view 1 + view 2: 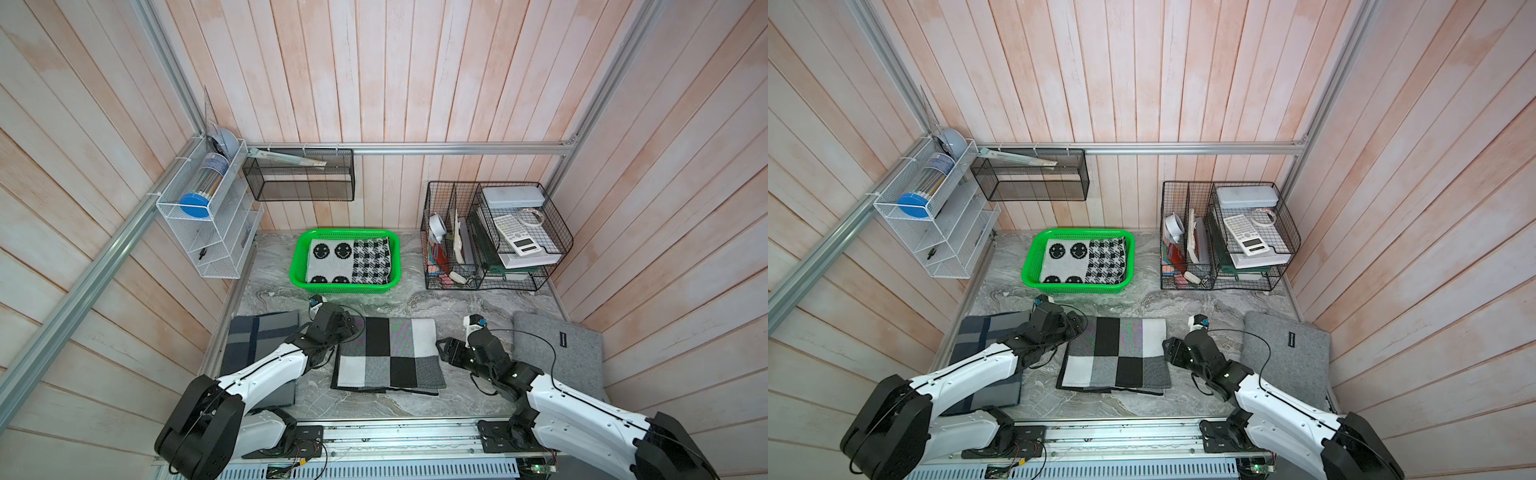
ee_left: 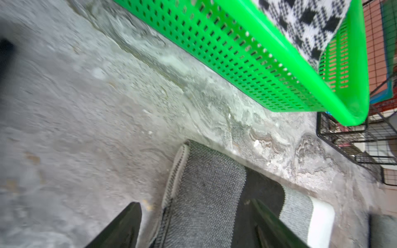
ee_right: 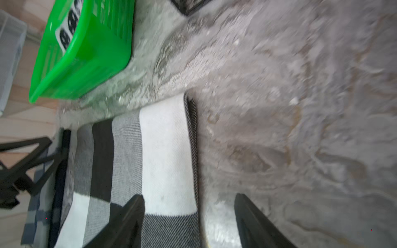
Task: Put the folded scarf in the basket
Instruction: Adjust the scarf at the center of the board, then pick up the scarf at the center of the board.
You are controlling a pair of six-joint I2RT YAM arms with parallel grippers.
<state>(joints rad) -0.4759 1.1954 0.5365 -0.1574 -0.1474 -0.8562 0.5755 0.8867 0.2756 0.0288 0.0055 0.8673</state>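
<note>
The right gripper next grabs the folded scarf by its white side edge, opposite my left gripper, to put the folded scarf spread in the basket (image 1: 345, 287).
A black, white and grey checkered folded scarf (image 1: 388, 353) (image 1: 1117, 353) lies flat on the marble table, in front of the green basket (image 1: 345, 287) (image 1: 1077, 289). My left gripper (image 1: 348, 327) (image 2: 194, 203) is open at the scarf's far left corner, one finger over the knit (image 2: 206, 193) and one over bare table. At the scarf's right edge (image 3: 163, 150) my right gripper (image 1: 440, 348) (image 3: 189, 195) is open, straddling that edge the same way. Nothing is held. The basket (image 2: 236, 43) (image 3: 86, 60) holds a smiley and houndstooth knit (image 1: 349, 262).
A dark plaid folded cloth (image 1: 259, 336) lies under the left arm. A grey folded cloth with a black label (image 1: 557, 353) lies at the right. A black wire organiser (image 1: 494, 237) stands back right; a black mesh shelf (image 1: 299, 178) and a white wire rack (image 1: 208, 224) hang on the walls.
</note>
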